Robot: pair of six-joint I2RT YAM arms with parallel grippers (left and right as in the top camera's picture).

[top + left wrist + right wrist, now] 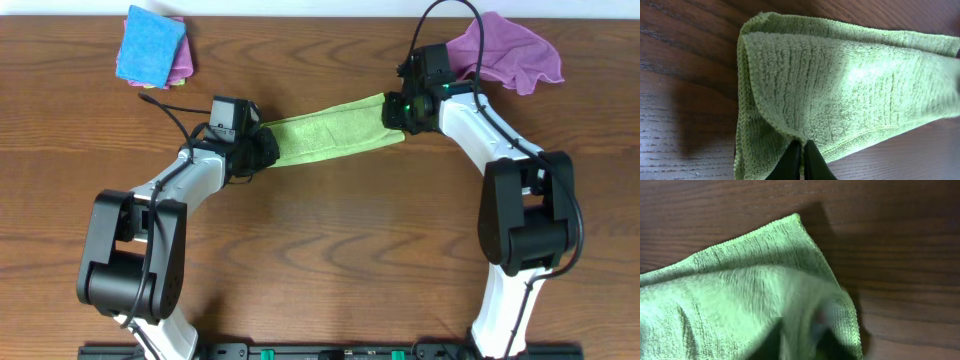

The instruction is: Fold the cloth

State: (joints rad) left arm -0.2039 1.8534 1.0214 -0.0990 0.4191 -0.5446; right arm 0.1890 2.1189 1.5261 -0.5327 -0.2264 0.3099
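I should open my left gripper now. The pinched hem rests over the lower layer's near edge, so the green cloth would stay folded if I opened now.
A green cloth [330,128] stretches as a narrow band between my two grippers, folded lengthwise. My left gripper [258,150] is shut on its left end. In the left wrist view the black fingertips [802,150] pinch the cloth's [840,90] lower edge. My right gripper [398,112] is partly open at the right end. In the right wrist view the cloth [740,295] is between the fingers [802,342], which show only as dark blurred shapes on either side of it.
A stack of folded blue and pink cloths [152,48] lies at the back left. A crumpled purple cloth [510,50] lies at the back right, behind my right arm. Wooden table [340,250] all around.
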